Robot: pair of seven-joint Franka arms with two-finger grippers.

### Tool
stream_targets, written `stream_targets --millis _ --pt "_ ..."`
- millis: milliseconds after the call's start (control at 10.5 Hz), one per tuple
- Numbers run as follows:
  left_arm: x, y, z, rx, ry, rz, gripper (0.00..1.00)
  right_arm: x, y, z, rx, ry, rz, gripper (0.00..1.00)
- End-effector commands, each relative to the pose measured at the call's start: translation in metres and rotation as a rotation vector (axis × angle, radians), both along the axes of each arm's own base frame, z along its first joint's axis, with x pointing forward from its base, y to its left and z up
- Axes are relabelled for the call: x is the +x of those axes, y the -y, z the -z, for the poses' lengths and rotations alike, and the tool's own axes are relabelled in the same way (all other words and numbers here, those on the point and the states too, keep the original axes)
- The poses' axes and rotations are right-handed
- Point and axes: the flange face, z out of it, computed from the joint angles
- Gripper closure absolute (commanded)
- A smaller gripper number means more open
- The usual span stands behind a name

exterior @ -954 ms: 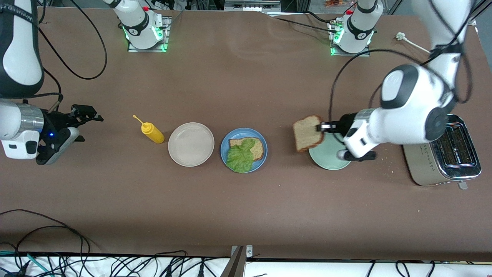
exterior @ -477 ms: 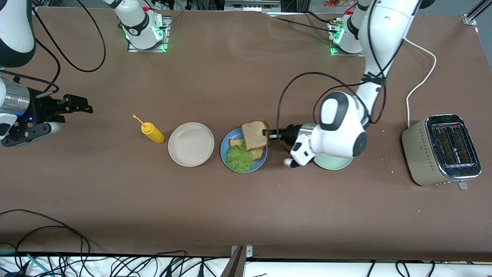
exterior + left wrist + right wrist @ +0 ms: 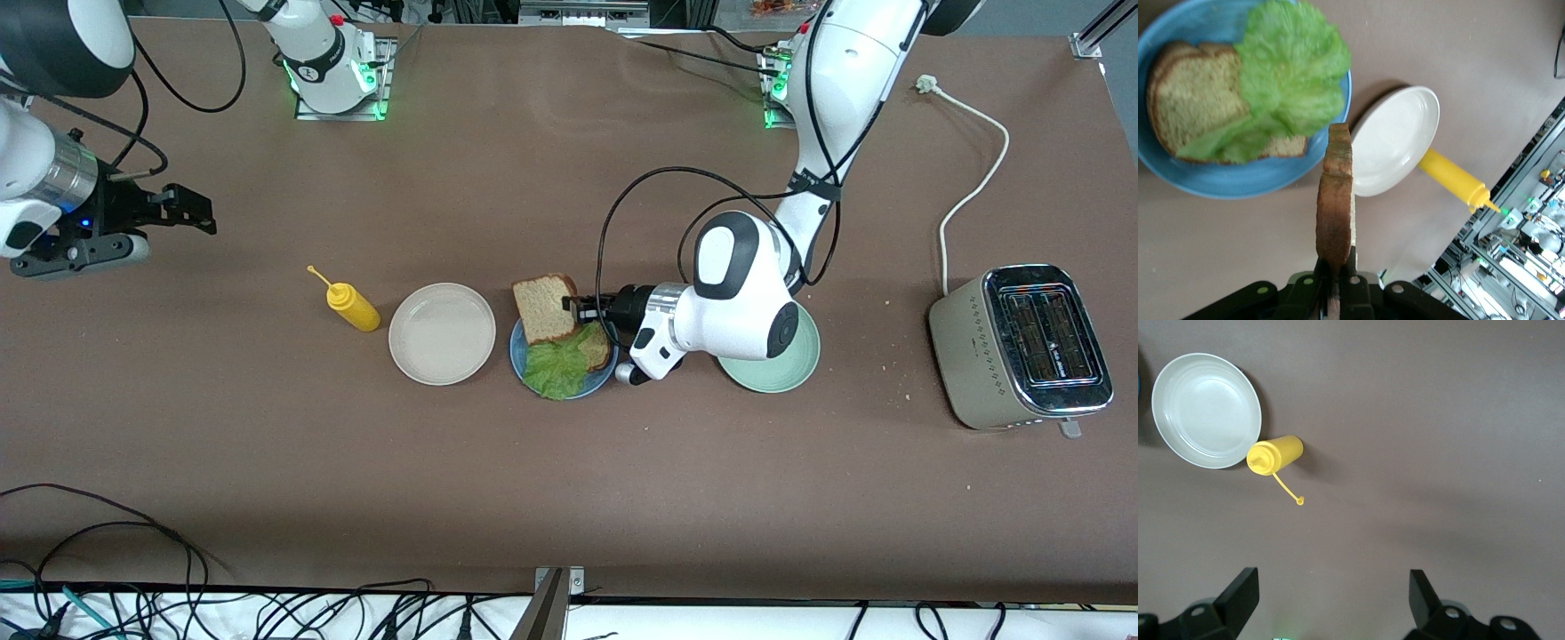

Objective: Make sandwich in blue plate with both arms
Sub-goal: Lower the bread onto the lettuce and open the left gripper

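The bread slice is hanging short and would tip if I let go, so my left gripper needs to hold the slice until it reaches the lettuce leaf (image 3: pixel 556 366) (image 3: pixel 1295 77).
The blue plate (image 3: pixel 518 348) holds a brown bread slice (image 3: pixel 597 348) with a crinkled green lettuce leaf (image 3: pixel 556 366) on it. My left gripper (image 3: pixel 576 310) is shut on a second bread slice (image 3: pixel 544 308) and holds it over the plate's edge toward the robots. In the left wrist view the held slice (image 3: pixel 1335 213) stands edge-on above the plate (image 3: pixel 1238 183), the lower slice (image 3: pixel 1188 93) and the lettuce (image 3: pixel 1288 73). My right gripper (image 3: pixel 197 212) is open and empty over bare table at the right arm's end; the right wrist view shows its spread fingers (image 3: pixel 1238 593).
A beige plate (image 3: pixel 442 333) sits beside the blue plate, with a yellow squeeze bottle (image 3: pixel 352 305) beside that. A pale green plate (image 3: pixel 781 360) lies under the left arm. A toaster (image 3: pixel 1031 347) stands at the left arm's end, its cord running toward the robots.
My left arm has carried the bread slice from over the pale green plate across to over the blue plate. My right arm has drawn back toward the robots.
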Motion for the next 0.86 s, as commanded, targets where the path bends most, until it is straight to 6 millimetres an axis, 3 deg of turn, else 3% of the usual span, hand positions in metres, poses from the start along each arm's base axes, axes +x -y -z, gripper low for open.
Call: stream_targets --millis 0,286,382,763 --pt "0.021 0.018 0.022 -0.001 0.047 -0.032 1.00 0.001 -0.002 -0.014 -0.026 -0.014 0.068 0.00" --pt "0.030 0.010 0.034 -0.002 0.142 -0.002 1.00 0.012 0.023 -0.014 -0.030 -0.021 0.179 0.00" --pt "0.031 0.007 0.044 0.001 0.149 0.008 1.00 0.010 0.019 -0.016 -0.036 -0.018 0.203 0.00" --pt "0.032 -0.013 0.066 0.031 0.121 -0.008 0.60 0.007 0.007 -0.016 -0.055 -0.036 0.281 0.00"
